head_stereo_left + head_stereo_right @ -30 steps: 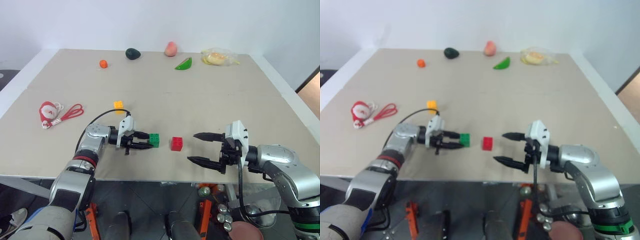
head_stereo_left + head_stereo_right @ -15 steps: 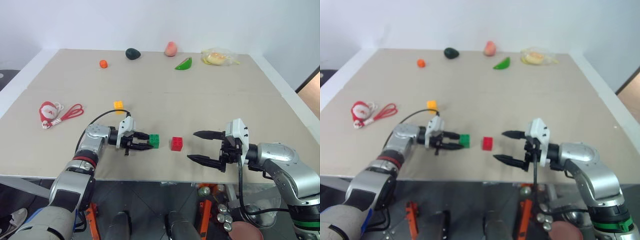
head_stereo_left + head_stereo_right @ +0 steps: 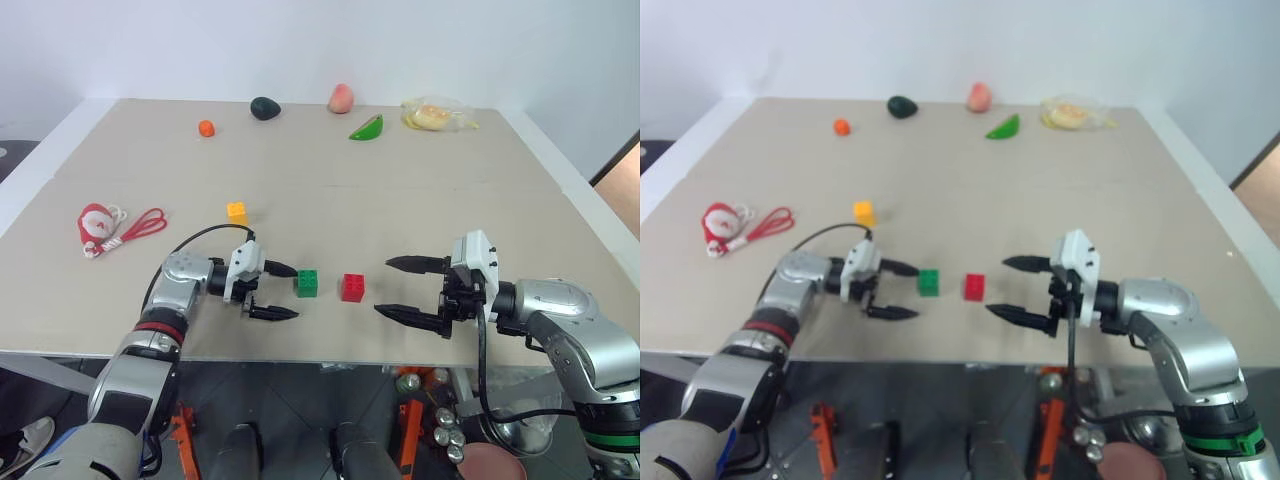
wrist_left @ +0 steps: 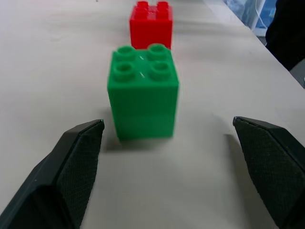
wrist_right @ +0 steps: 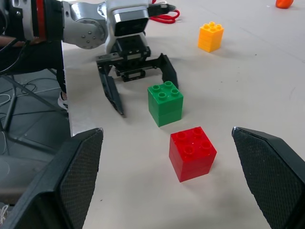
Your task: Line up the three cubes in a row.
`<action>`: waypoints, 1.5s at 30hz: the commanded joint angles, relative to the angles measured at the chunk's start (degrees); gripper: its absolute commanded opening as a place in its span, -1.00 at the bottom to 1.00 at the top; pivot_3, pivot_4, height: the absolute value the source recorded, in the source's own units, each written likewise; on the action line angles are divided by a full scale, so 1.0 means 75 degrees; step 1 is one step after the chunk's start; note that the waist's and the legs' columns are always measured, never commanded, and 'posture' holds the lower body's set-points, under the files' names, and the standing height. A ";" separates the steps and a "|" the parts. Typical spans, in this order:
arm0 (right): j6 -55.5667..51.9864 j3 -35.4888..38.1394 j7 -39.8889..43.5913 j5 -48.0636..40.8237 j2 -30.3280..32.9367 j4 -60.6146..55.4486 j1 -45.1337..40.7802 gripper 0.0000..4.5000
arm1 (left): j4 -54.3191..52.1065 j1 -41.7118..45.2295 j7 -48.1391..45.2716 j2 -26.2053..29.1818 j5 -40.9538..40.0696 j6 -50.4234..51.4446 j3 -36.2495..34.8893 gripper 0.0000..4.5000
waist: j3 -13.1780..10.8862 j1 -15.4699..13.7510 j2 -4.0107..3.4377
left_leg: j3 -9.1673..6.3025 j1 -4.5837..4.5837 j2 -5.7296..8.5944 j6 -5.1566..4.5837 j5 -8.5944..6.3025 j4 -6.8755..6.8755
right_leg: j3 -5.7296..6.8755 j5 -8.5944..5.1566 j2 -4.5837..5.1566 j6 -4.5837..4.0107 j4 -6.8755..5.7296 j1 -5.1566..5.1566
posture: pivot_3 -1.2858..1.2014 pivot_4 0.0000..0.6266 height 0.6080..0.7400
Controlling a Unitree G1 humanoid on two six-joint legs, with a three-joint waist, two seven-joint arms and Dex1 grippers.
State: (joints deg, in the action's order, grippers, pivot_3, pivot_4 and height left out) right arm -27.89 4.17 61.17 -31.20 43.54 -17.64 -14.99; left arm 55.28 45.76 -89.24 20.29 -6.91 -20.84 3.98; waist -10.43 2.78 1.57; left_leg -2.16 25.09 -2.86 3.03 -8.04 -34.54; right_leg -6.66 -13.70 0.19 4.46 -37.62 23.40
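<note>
The left gripper should next grab the yellow cube (image 3: 237,212) by its opposite sides, to line up the three cubes in a row (image 3: 307,283).
A green cube (image 3: 307,283) stands on the beige table (image 3: 400,190) near the front edge, with a red cube (image 3: 353,287) just to its right. The yellow cube (image 3: 237,212) sits farther back and to the left. My left gripper (image 3: 279,291) is open, its fingertips just left of the green cube (image 4: 143,90) and apart from it, nothing between them. My right gripper (image 3: 393,287) is open and empty, a short way right of the red cube (image 5: 192,152).
A red and white cord bundle (image 3: 110,226) lies at the left. Along the far edge are a small orange fruit (image 3: 206,128), a dark round fruit (image 3: 265,107), a pink fruit (image 3: 342,97), a green slice (image 3: 367,128) and a plastic bag (image 3: 436,114).
My left gripper, which was shut on the green cube, has opened and drawn back a little to the left. The green cube now stands free beside the red one.
</note>
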 commanded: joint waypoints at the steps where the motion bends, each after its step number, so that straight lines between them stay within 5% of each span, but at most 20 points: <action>1: 0.0047 0.0030 0.0098 -0.0069 0.0074 -0.0005 -0.0210 1.00 | -0.0396 -0.0238 0.0084 0.0485 -0.0033 0.0038 -0.0095 0.99 | 0.0000 0.0003 0.0000 | 0.0000 -0.0002 -0.0001 0.0000 0.0000 0.0000 | 0.0000 -0.0006 -0.0001 -0.0012 -0.0003 0.0000 | 0.03 -0.52 1.00; 8: -0.0006 0.0038 0.0132 -0.0153 0.0035 -0.0061 -0.0389 1.00 | -0.0936 -0.0694 0.1343 0.1206 -0.0150 0.0105 -0.0572 0.99 | 0.0000 -0.0003 0.0000 | 0.0000 -0.0008 -0.0004 -0.0001 0.0001 -0.0003 | 0.0001 -0.0030 -0.0002 -0.0036 -0.0042 0.0006 | 0.03 -0.52 1.00; 13: 0.0048 -0.0055 0.0101 -0.0064 -0.0087 0.0050 -0.0507 1.00 | -0.1325 -0.0936 0.3433 0.1253 0.0218 0.0558 -0.0760 0.99 | 0.0000 -0.0009 0.0000 | -0.0001 -0.0009 -0.0003 -0.0002 0.0001 -0.0009 | 0.0003 -0.0030 -0.0002 -0.0030 -0.0050 0.0004 | 0.03 -0.52 1.00; 28: 0.0073 -0.0165 0.0113 -0.0055 -0.0161 0.0012 -0.0464 1.00 | -0.4715 -0.1456 0.8226 -0.0364 -0.0314 0.5114 -0.1485 0.99 | 0.0000 -0.0004 0.0001 | -0.0007 -0.0008 -0.0002 -0.0001 0.0003 -0.0011 | 0.0011 -0.0022 -0.0002 0.0002 -0.0060 0.0004 | 0.03 -0.52 1.00; 37: 0.0102 -0.0131 0.0024 -0.0062 -0.0207 -0.0005 -0.0403 1.00 | -0.5322 -0.1398 0.9984 -0.0861 -0.0112 0.6045 -0.1547 0.99 | 0.0000 -0.0005 0.0003 | -0.0009 -0.0008 0.0001 0.0000 0.0004 -0.0012 | 0.0013 -0.0021 -0.0001 0.0002 -0.0060 0.0002 | 0.03 -0.52 1.00; 45: 0.0095 -0.0057 -0.0051 -0.0117 -0.0175 -0.0091 -0.0300 1.00 | -0.4524 -0.1069 1.0245 -0.1036 0.0108 0.5855 -0.1230 0.99 | 0.0000 -0.0008 0.0003 | -0.0010 -0.0006 0.0007 0.0001 0.0004 -0.0012 | 0.0013 -0.0022 0.0001 0.0002 -0.0059 0.0002 | 0.03 -0.52 1.00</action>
State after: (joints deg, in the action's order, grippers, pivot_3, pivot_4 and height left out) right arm -27.85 2.23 60.97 -31.24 41.95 -16.57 -17.32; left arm 21.07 35.78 -12.69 12.46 -6.60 24.54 -5.46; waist -10.43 2.72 1.60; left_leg -2.24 25.04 -2.80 3.04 -8.01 -34.64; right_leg -6.56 -13.86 0.21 4.48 -38.06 23.41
